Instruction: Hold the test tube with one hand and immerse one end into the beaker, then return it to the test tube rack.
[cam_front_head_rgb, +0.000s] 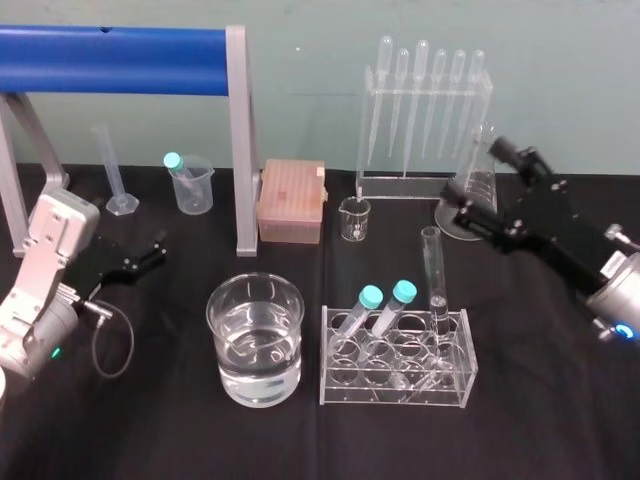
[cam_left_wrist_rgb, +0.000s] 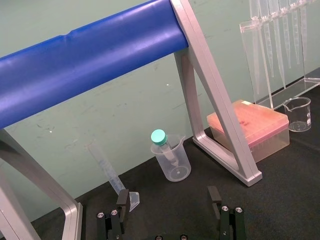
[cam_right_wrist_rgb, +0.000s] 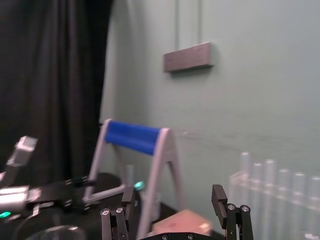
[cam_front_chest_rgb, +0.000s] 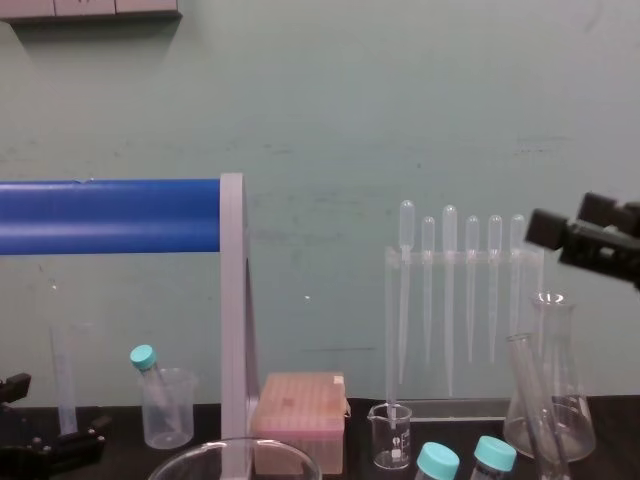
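The robot's right hand next needs to grab the test tube by its upper part (cam_front_chest_rgb: 528, 368), to immerse the clear test tube's lower end in the wide glass beaker (cam_front_chest_rgb: 236, 462).
The test tube (cam_front_head_rgb: 433, 272), long, clear and uncapped, stands upright in the back right slot of the clear test tube rack (cam_front_head_rgb: 400, 378); its upper part leans into the chest view (cam_front_chest_rgb: 528, 395). Left of the rack sits the wide glass beaker (cam_front_head_rgb: 255, 338), about half full of clear liquid; its rim shows low in the chest view (cam_front_chest_rgb: 235, 455). My right gripper (cam_front_head_rgb: 490, 185) hovers open above the table, behind and right of the tube, fingers wide apart (cam_right_wrist_rgb: 173, 197) and holding nothing. It shows high on the right in the chest view (cam_front_chest_rgb: 580, 235).
My left gripper (cam_front_head_rgb: 150, 252) rests open at the far left (cam_left_wrist_rgb: 168, 200). Two teal-capped tubes (cam_front_head_rgb: 385, 305) lean in the rack. Behind stand a blue roller frame (cam_front_head_rgb: 130, 60), pink tip box (cam_front_head_rgb: 291, 200), small glass beaker (cam_front_head_rgb: 354, 218), plastic beaker (cam_front_head_rgb: 192, 185), pipette stand (cam_front_head_rgb: 425, 120) and flask (cam_front_head_rgb: 478, 185).
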